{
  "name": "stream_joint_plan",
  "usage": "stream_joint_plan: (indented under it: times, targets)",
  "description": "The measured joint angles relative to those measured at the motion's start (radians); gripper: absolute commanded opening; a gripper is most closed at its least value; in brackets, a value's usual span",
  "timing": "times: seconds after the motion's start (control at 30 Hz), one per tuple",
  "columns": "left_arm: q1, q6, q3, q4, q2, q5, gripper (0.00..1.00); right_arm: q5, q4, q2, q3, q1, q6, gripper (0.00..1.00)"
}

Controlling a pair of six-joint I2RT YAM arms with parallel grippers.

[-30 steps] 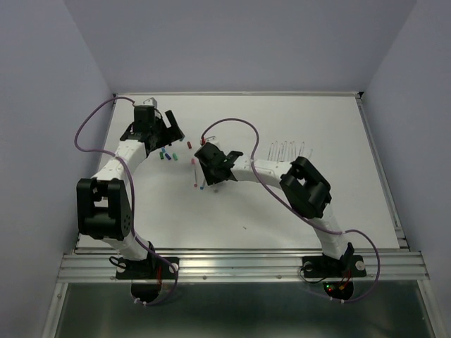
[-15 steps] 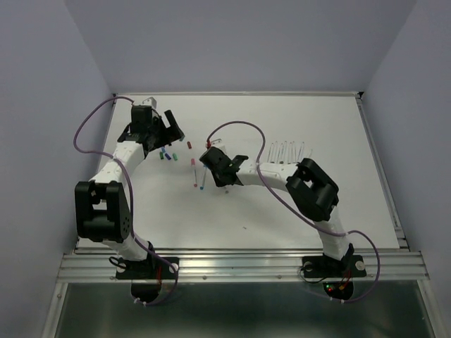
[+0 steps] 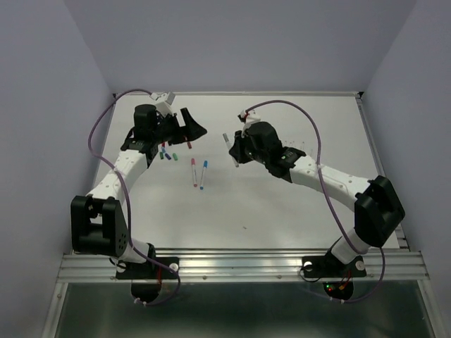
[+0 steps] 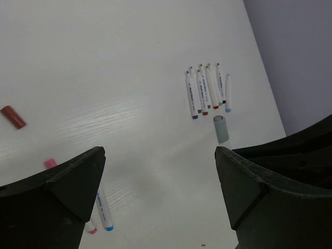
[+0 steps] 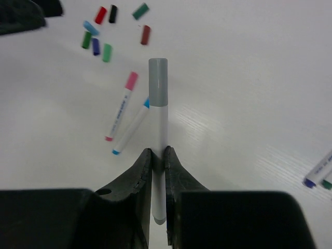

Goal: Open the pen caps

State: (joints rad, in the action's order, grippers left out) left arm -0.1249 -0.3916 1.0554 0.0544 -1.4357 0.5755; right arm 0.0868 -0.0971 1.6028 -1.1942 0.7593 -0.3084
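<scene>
I will pull the pen open by grabbing the grey cap [image 3: 227,139] with my left gripper. I will leave the pen's white body [image 3: 232,154] to my right gripper.
My right gripper [image 5: 158,155] is shut on a white pen [image 5: 158,124] with a grey cap [image 5: 157,83] and holds it above the table; in the top view the gripper [image 3: 238,151] and pen [image 3: 229,146] are right of centre. My left gripper [image 3: 189,128] is open and empty, facing the held pen, whose grey cap [image 4: 221,128] shows just beyond the tip of one finger. A pink-capped pen [image 3: 193,171] and a blue-capped pen [image 3: 204,174] lie side by side on the table. Several loose caps [image 5: 100,31] lie near the left gripper.
A row of several uncapped pens [image 4: 206,92] lies on the right side of the table, partly under the right arm in the top view [image 3: 296,146]. A brown-red cap [image 4: 12,116] lies apart from the others.
My right gripper has risen and swung back and to the right with the grey-capped pen. My left gripper has turned and moved right, towards it, still open.
</scene>
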Motion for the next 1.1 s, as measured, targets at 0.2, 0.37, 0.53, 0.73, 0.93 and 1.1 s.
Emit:
stream_joint_plan:
  times: [0.2,0.37,0.53,0.73,0.93,1.1]
  targets:
    - [-0.084,-0.037,0.0,0.101,0.008,0.074,0.99,-0.209,0.153,-0.026,0.042,-0.014,-0.001,0.01]
    - [-0.118,-0.064,0.0,0.148,0.011,0.079,0.95,-0.306,0.219,-0.026,0.066,-0.021,-0.006,0.01]
    - [-0.119,-0.084,0.0,0.163,0.01,0.078,0.88,-0.332,0.277,-0.026,0.066,-0.026,-0.018,0.01]
    - [-0.126,-0.105,0.0,0.173,0.01,0.075,0.69,-0.331,0.33,-0.025,0.066,-0.026,-0.031,0.01]
    - [-0.131,-0.129,0.0,0.195,-0.002,0.074,0.39,-0.311,0.354,0.011,0.039,-0.026,-0.036,0.01]
    - [-0.13,-0.148,0.0,0.206,-0.021,0.07,0.31,-0.302,0.359,0.049,0.016,-0.026,-0.035,0.01]
